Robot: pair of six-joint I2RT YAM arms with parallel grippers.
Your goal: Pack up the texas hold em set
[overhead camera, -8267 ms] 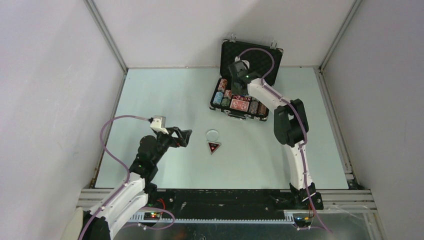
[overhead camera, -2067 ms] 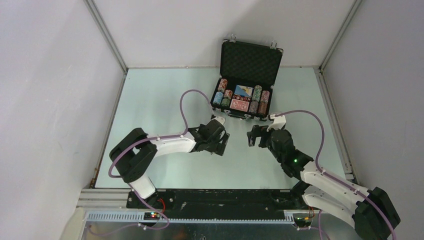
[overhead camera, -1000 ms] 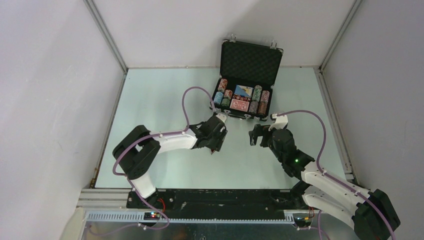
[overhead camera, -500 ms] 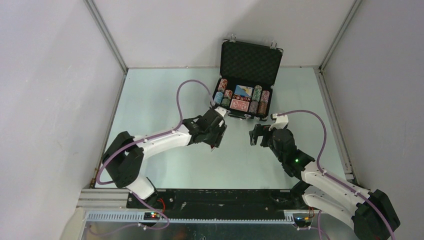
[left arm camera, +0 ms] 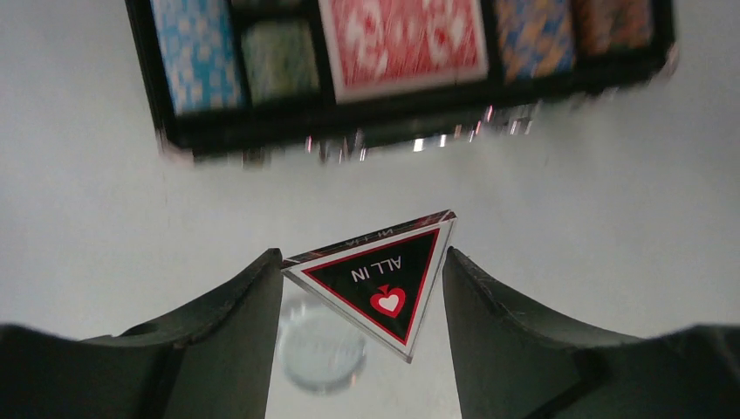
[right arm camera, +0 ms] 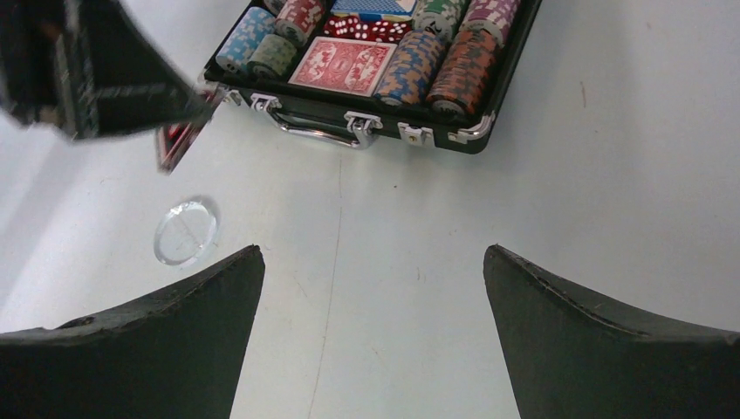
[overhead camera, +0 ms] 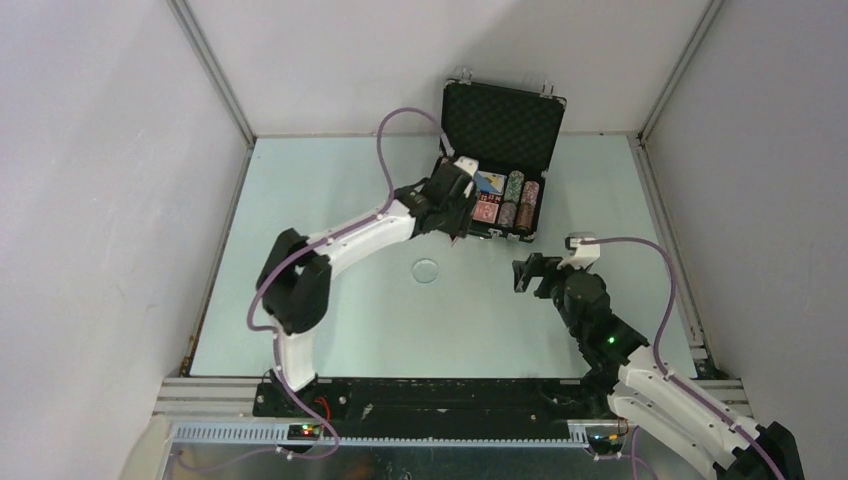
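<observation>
The briefcase's tray is farther on, and the triangular "ALL IN" token would fall on the tabletop if I opened now. My left gripper should keep holding the token and move about 9 cm outward and about 7 cm to the right first, then let go over the tray.
The black briefcase (overhead camera: 500, 125) of the texas hold em set lies open at the back of the table, with chip stacks (right arm camera: 467, 65), a red card deck (right arm camera: 342, 65) and red dice (right arm camera: 366, 29) in its tray. My left gripper (overhead camera: 455, 215) is shut on a black and red triangular "ALL IN" dealer token (left arm camera: 375, 284), held by its corners above the table just in front of the briefcase (left arm camera: 349, 122). A clear round token (overhead camera: 426, 270) lies on the table below it. My right gripper (overhead camera: 525, 272) hangs open and empty to the right.
The briefcase's silver handle and latches (right arm camera: 318, 131) face the arms. White walls with metal rails (overhead camera: 215, 85) close in the pale green table (overhead camera: 330, 190) on three sides.
My left arm has lifted the triangular token off the middle of the table and carried it back toward the briefcase, leaving behind the clear round token. The right arm has drawn back from the briefcase.
</observation>
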